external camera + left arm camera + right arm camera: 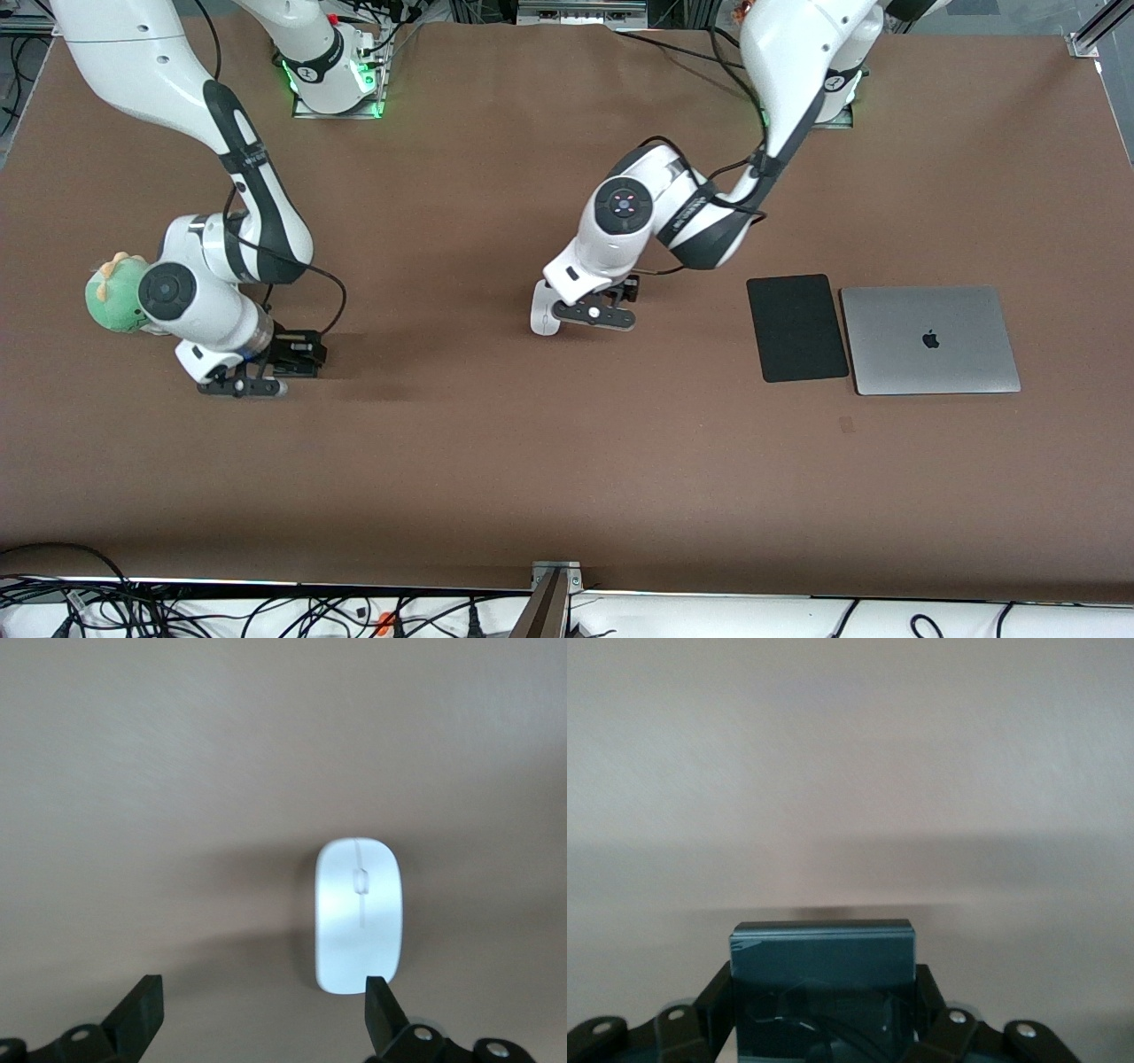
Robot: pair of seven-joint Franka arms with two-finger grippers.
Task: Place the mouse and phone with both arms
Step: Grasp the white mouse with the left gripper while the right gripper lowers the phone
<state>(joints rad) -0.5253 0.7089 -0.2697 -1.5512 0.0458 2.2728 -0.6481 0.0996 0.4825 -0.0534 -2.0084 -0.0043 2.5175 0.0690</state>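
My left gripper grabs the white mouse by its long sides behind the scroll wheel (pixel 545 309) next, to place it on the black mouse pad (pixel 797 329).
The white mouse (pixel 359 914) lies flat on the brown table. In the front view it shows as a white oval (pixel 542 319) at one end of my left gripper (pixel 592 315). My left gripper (pixel 263 1001) is open and empty, low over the table, with one fingertip (pixel 379 1001) at the mouse's end and the mouse off to the side of the gap. My right gripper (pixel 824 1001) is shut on the phone (pixel 822 979), a dark slab held low over the table. In the front view my right gripper (pixel 244 386) is at the right arm's end of the table and hides the phone.
A flat black mouse pad (pixel 796 328) lies beside a closed silver laptop (pixel 930 339) toward the left arm's end. A green plush toy (pixel 113 292) sits by my right arm's wrist. Cables run along the table's front edge.
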